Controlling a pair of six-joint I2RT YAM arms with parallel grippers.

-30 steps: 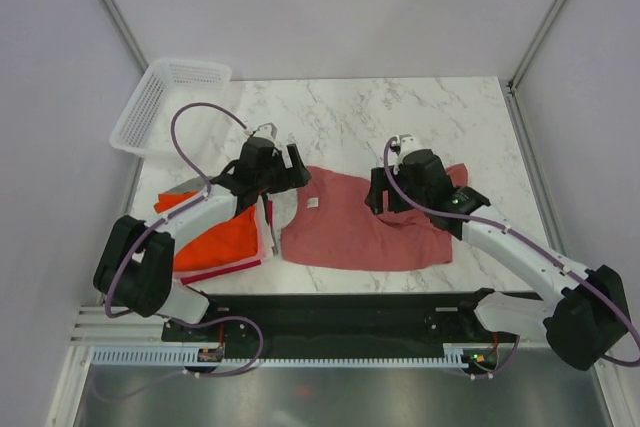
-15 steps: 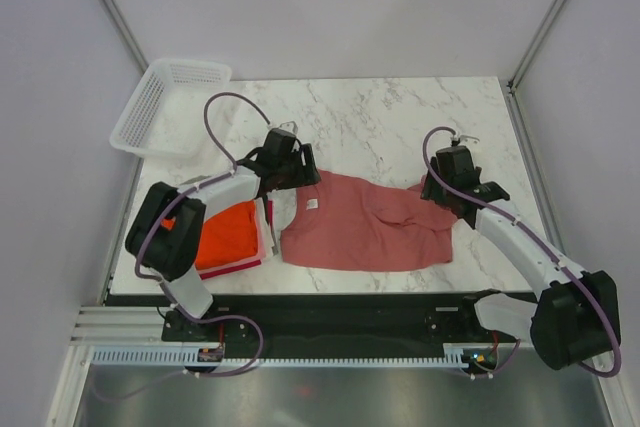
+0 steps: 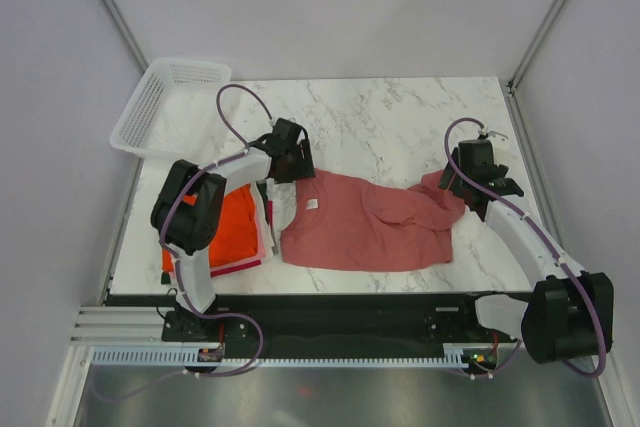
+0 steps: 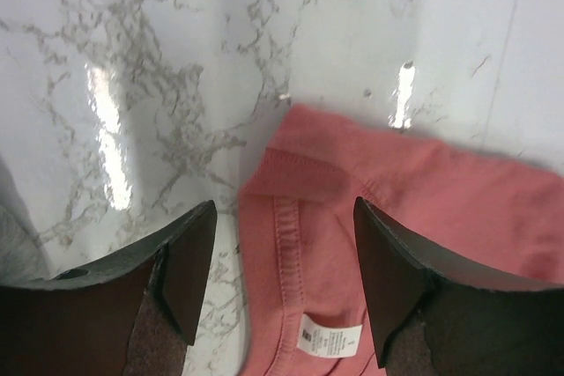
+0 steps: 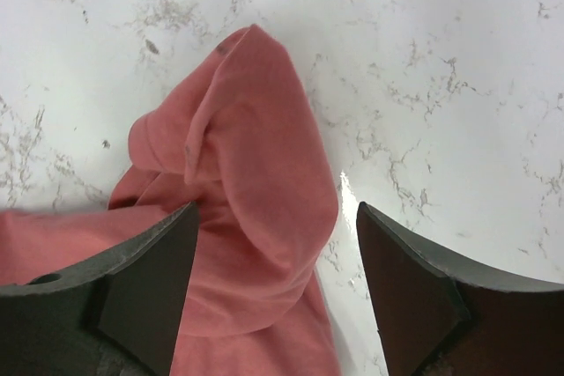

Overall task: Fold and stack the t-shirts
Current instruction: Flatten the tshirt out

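Note:
The t-shirt needs to be stretched and laid flat for folding, so my right gripper next needs to grip its bunched hem end, opposite the collar end.
A dusty pinkish-red t-shirt lies spread across the marble table, collar end to the left. My left gripper hovers over its back-left corner. In the left wrist view that gripper is open, and the collar seam and white label lie between its fingers. My right gripper is over the shirt's bunched hem end. Its wrist view shows it open, astride the rumpled hem end without pinching it. A folded stack with an orange-red tee on top sits at the left.
A white mesh basket stands at the table's back-left corner. Pink and white edges of lower folded tees show beside the stack. White walls close in the table on three sides. A black rail runs along the near edge.
My left gripper moved down over the shirt's collar corner. My right gripper moved right, from the shirt's middle to its hem end.

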